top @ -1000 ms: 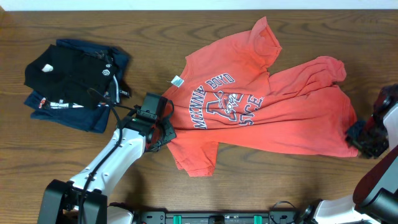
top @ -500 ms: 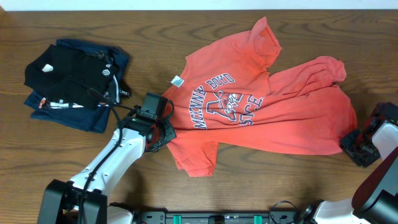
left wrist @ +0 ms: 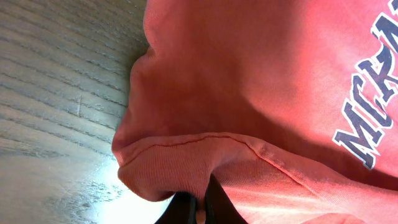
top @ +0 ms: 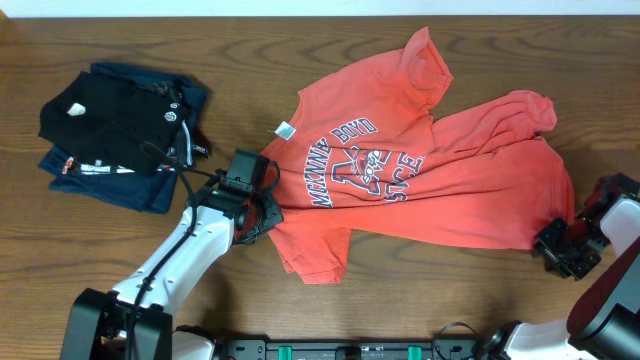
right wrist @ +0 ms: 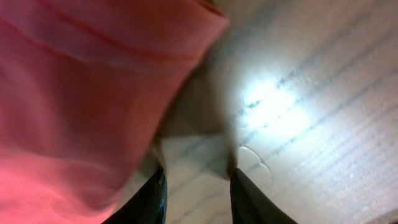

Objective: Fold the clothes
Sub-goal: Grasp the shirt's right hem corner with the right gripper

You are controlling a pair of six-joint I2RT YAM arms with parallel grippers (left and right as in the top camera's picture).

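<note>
My right gripper should next take hold of the shirt (right wrist: 74, 93) at its hem corner (right wrist: 204, 30), opposite my left gripper's pinch, to stretch and fold the clothes.
The clothes (top: 450, 190), a coral T-shirt with a white-edged navy lettered chest print (top: 365, 165) and a white neck label (top: 285, 131), lie spread face up across the middle and right of the table. My left gripper (top: 268, 210) is shut on the shirt's left edge; the left wrist view shows its fingertips (left wrist: 194, 210) pinching a fold of the red cloth (left wrist: 249, 81). My right gripper (top: 548, 246) sits low at the shirt's lower right hem corner. In the right wrist view it (right wrist: 198, 194) stands open over bare wood, the shirt (right wrist: 74, 93) just to its left.
A folded black garment with a white logo (top: 105, 118) lies on a folded navy one (top: 150, 190) at the upper left. The wooden table (top: 480, 300) shows bare in front of the shirt. The table's far edge runs along the top.
My right gripper has moved left and toward the front, down to the shirt's lower right corner. The left arm and the shirt have not moved.
</note>
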